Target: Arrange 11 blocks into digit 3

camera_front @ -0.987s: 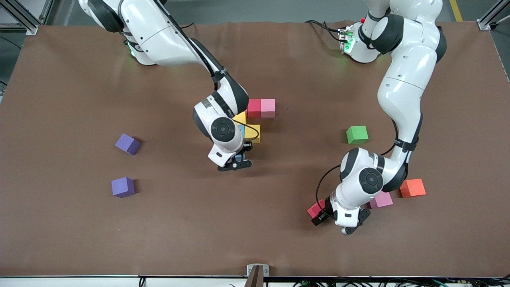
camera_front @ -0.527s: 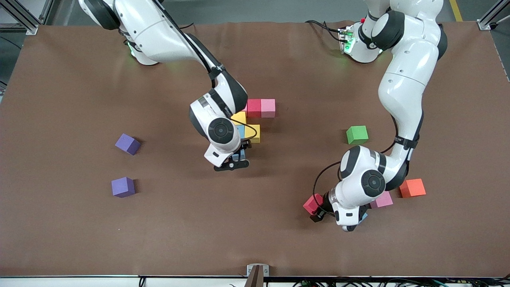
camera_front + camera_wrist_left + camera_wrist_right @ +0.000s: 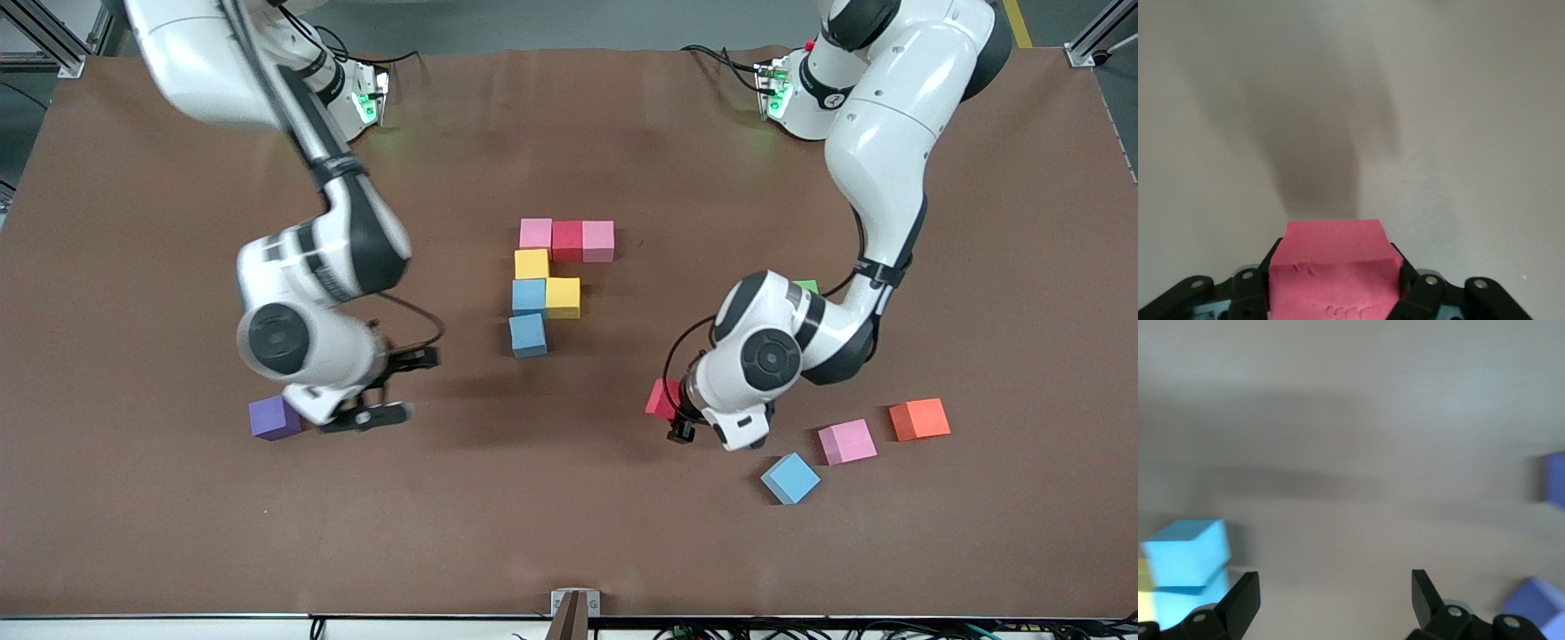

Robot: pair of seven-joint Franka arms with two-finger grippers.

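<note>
My right gripper grips the purple block [image 3: 273, 418] by its opposite sides next, to continue the digit from the light blue block.
In the middle of the table lies the multicolour figure: a bar of pink [image 3: 536, 233], red [image 3: 567, 241] and pink [image 3: 598, 241] blocks. A yellow block [image 3: 532, 264], a light blue block [image 3: 529, 296] with a yellow one [image 3: 563, 297] beside it, and another light blue block [image 3: 528, 335] run from it toward the front camera. My left gripper [image 3: 673, 416] [image 3: 1336, 270] is shut on a red block [image 3: 661, 399] [image 3: 1331, 263]. My right gripper [image 3: 394, 388] [image 3: 1335, 590] is open and empty above the table, beside a purple block [image 3: 273, 418] [image 3: 1538, 603].
Loose toward the left arm's end lie a light blue block [image 3: 790, 477], a pink block [image 3: 847, 441] and an orange cube [image 3: 920, 419]. A green block [image 3: 807, 286] is mostly hidden by the left arm. The right wrist view shows light blue blocks [image 3: 1188, 550].
The right gripper opened, let go of a light blue block at the figure and swung over to the purple block. The left gripper carried the red block toward the figure, uncovering the loose light blue block.
</note>
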